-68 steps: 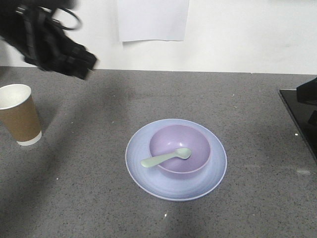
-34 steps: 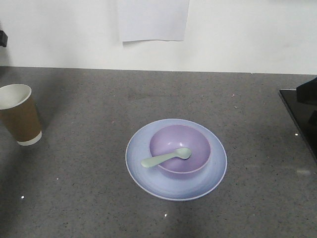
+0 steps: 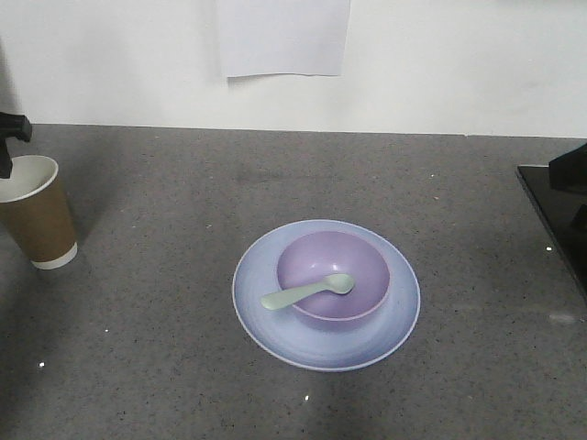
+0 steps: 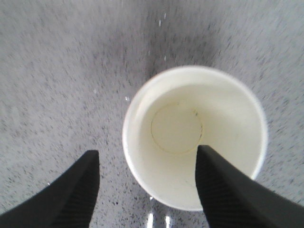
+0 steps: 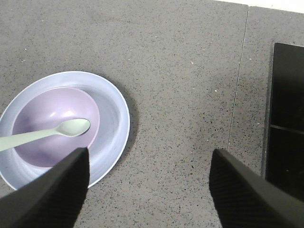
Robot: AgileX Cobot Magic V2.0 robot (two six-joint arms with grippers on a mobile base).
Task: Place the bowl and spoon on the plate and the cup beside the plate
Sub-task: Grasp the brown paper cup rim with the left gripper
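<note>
My left gripper grips the cup by its rim (image 4: 129, 147) next, to set the paper cup beside the plate.
The pale blue plate (image 3: 260, 307) lies mid-table with the purple bowl (image 3: 358, 258) standing on it. Across the bowl rests the mint spoon (image 3: 307, 292), scoop to the right. The brown paper cup (image 3: 37, 218) stands upright at the far left, well apart from the plate. My left gripper (image 4: 147, 152) hangs open over the cup (image 4: 223, 109); one finger is above its white inside, the other outside its left wall. In the front view only a black tip (image 3: 13, 137) shows. My right gripper (image 5: 149, 152) is open above bare table, right of the plate (image 5: 116, 118), bowl (image 5: 42, 111) and spoon (image 5: 71, 127).
A black glossy panel (image 3: 555, 215) lies at the table's right edge, also seen in the right wrist view as the panel (image 5: 287, 118). A dark part of the right arm (image 3: 570, 168) sits above it. A white sheet (image 3: 282, 37) hangs on the back wall.
The left arm swung out of the upper-left of the front view, and its black tip now shows at the left edge just above the cup. Cup, plate, bowl and spoon stayed put.
</note>
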